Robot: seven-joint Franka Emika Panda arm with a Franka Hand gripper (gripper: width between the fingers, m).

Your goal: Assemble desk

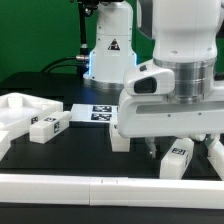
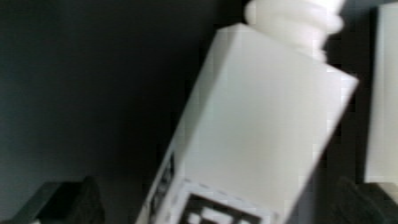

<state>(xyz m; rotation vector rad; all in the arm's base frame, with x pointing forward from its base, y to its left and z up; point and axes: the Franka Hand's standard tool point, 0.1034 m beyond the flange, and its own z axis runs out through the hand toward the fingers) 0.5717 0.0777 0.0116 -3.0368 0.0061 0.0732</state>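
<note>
My fingers are on either side of the slanted desk leg's tagged end [image 1: 178, 153] [image 2: 222, 200]. My gripper should close on it now.
A white square-section desk leg [image 1: 178, 158] with a black-and-white tag lies on the dark table, right under my gripper [image 1: 181, 150]. In the wrist view the leg [image 2: 258, 110] runs slanted, its screw tip [image 2: 288, 18] at one end and its tag [image 2: 214, 205] between my fingers. My gripper [image 2: 214, 200] is open: the dark fingertips [image 2: 63, 200] stand on either side of the leg with gaps, not touching it. The desk panel [image 1: 20, 110], white with a raised rim, lies at the exterior view's left. A second tagged leg [image 1: 45, 127] rests against its front.
The marker board [image 1: 95, 113] lies flat behind the middle of the table. The white robot pedestal [image 1: 108, 50] stands at the back. A white rail [image 1: 100, 185] runs along the front. A white edge [image 2: 388, 120] shows beside the leg in the wrist view.
</note>
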